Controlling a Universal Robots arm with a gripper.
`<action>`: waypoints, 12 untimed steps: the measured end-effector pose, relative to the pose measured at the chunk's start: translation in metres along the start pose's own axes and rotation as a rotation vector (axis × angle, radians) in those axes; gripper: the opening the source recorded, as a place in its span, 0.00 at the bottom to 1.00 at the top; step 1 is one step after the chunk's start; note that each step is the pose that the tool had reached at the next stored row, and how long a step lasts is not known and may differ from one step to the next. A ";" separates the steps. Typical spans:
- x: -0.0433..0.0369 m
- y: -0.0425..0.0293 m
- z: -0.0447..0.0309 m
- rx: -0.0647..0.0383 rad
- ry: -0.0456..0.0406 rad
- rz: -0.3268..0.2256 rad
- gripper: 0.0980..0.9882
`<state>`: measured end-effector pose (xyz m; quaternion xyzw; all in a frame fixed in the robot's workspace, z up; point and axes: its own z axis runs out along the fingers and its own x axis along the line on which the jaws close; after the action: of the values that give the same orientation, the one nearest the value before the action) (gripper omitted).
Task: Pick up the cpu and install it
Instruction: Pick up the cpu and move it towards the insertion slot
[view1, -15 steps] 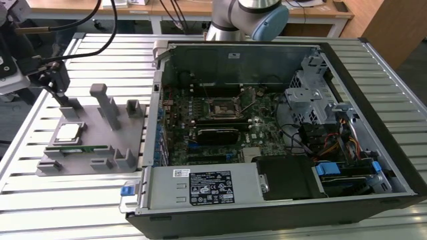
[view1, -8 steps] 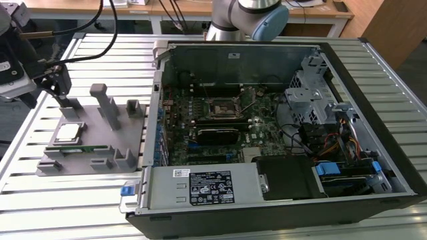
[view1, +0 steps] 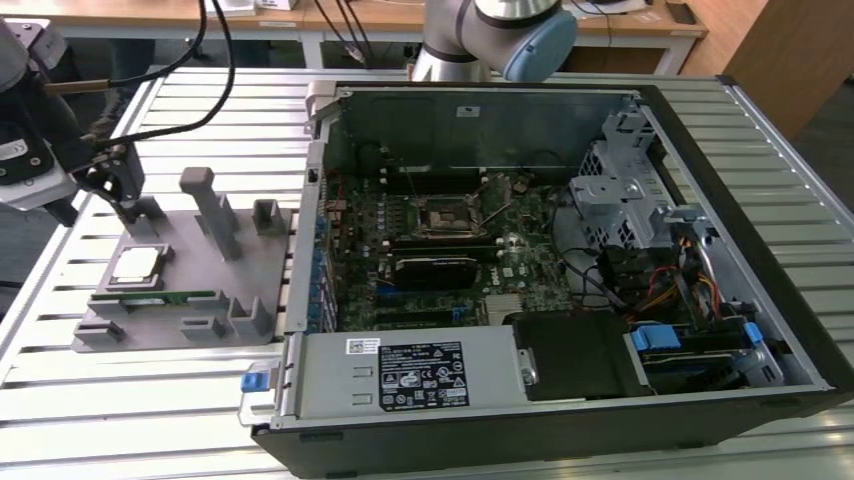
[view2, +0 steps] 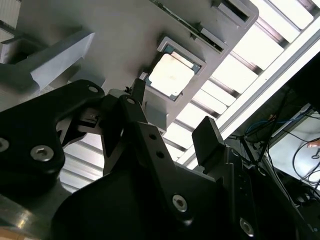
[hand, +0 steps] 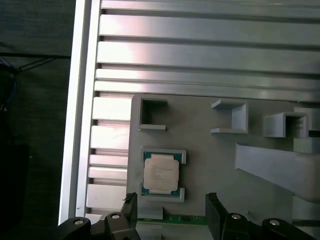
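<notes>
The gripper grabs the cpu by its open side edges next, between the holder's raised brackets that wrap the ends of the cpu (view1: 138, 265).
The cpu (view1: 138, 265) is a small silvery square chip lying flat in a recess of the grey holder block (view1: 200, 250), at the exterior view's left. It also shows in both wrist views, cpu (hand: 161, 173) and cpu (view2: 170, 75). My gripper (view1: 120, 200) hangs just above the holder, a little beyond the chip. In the first wrist view the gripper (hand: 172, 212) is open, its black fingers (hand: 215, 210) set wider than the chip with nothing between them. The second wrist view has the gripper (view2: 172, 117) likewise open. The black-framed socket (view1: 445, 217) sits on the motherboard inside the case.
The open computer case (view1: 320, 150) stands right of the holder, with a drive cage (view1: 621, 190) and a power supply (view1: 414, 375) inside. A green memory stick (view1: 160, 297) lies in the holder near the chip. Grey posts (view1: 214, 215) rise from the holder. The slatted metal table (view1: 134, 400) lies beneath.
</notes>
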<state>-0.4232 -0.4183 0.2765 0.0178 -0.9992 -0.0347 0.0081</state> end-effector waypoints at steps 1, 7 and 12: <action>0.0007 -0.0001 0.0019 0.000 -0.0003 0.000 0.62; 0.0018 -0.0007 0.0107 0.000 -0.0002 0.000 0.62; 0.0019 -0.0013 0.0190 0.000 0.0015 0.000 0.62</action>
<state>-0.4253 -0.4183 0.2576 0.0178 -0.9992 -0.0348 0.0088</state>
